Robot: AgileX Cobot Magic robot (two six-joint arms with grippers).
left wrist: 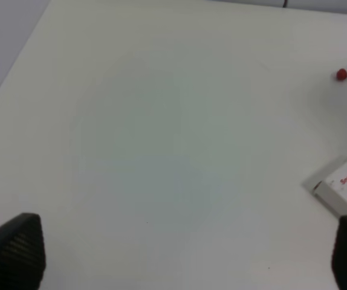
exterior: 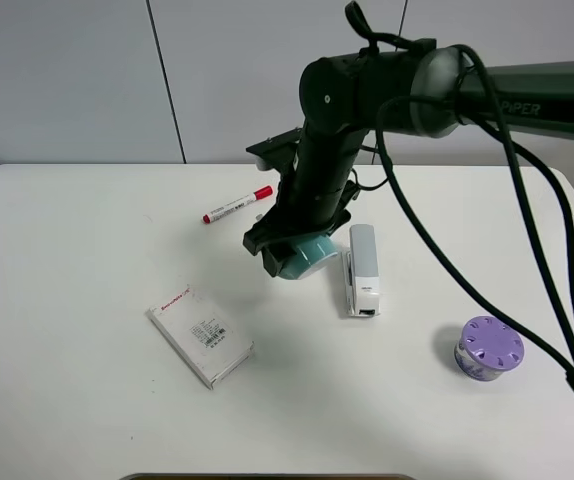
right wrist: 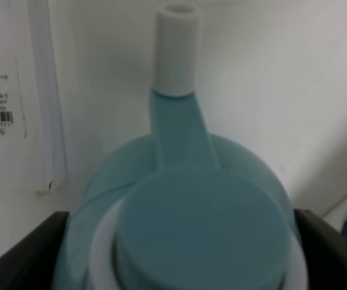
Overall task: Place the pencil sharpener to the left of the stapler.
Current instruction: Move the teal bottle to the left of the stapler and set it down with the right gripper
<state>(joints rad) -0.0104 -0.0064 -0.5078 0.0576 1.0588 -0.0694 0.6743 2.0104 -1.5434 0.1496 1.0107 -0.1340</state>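
I need to lower the pencil sharpener with my right gripper before I let go of it, because the pencil sharpener's lower edge (exterior: 298,276) is still above the table beside the stapler (exterior: 362,268).
The teal pencil sharpener (exterior: 305,257) sits between the fingers of my right gripper (exterior: 289,250), just left of the grey and white stapler (exterior: 362,268), which lies lengthwise on the table. In the right wrist view the sharpener (right wrist: 197,205) fills the frame, its white knob (right wrist: 176,48) pointing away, and the right gripper (right wrist: 179,241) is shut on its sides with dark fingers (right wrist: 22,248) at both edges. I cannot tell whether it touches the table. My left gripper (left wrist: 179,254) is open over bare table, holding nothing.
A white labelled box (exterior: 200,335) lies front left; its corner (left wrist: 343,187) shows in the left wrist view. A red-capped marker (exterior: 237,205) lies behind the sharpener. A purple round container (exterior: 488,348) stands at the front right. The right arm's cables (exterior: 527,250) hang over the right side.
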